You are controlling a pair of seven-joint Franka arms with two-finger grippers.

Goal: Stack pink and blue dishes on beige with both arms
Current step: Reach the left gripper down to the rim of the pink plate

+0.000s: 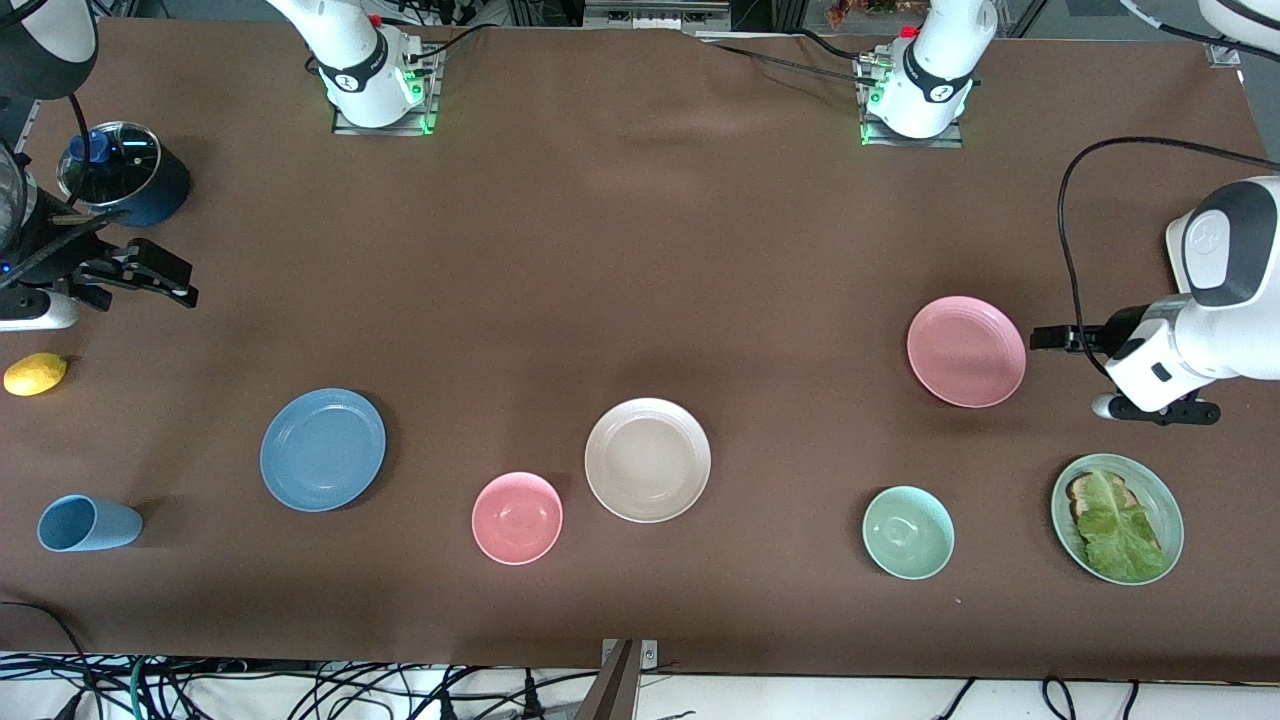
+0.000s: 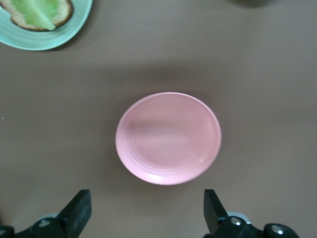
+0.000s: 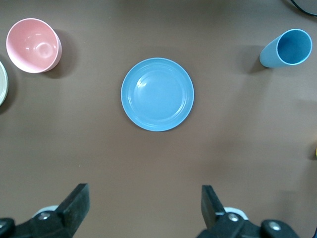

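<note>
I will grab the pink plate by its rim with my left gripper next, so that it can be stacked on the beige plate.
The beige plate lies mid-table with nothing on it; its rim just shows in the right wrist view. The pink plate lies toward the left arm's end, farther from the front camera than the beige one. Toward the right arm's end lies the blue plate. My left gripper hangs open over bare table just beside the pink plate, holding nothing. My right gripper is open and empty over the table at the right arm's end, well apart from the blue plate.
A pink bowl sits between the blue and beige plates. Also on the table are a light blue cup, a lemon, a lidded dark pot, a green bowl and a green plate with lettuce.
</note>
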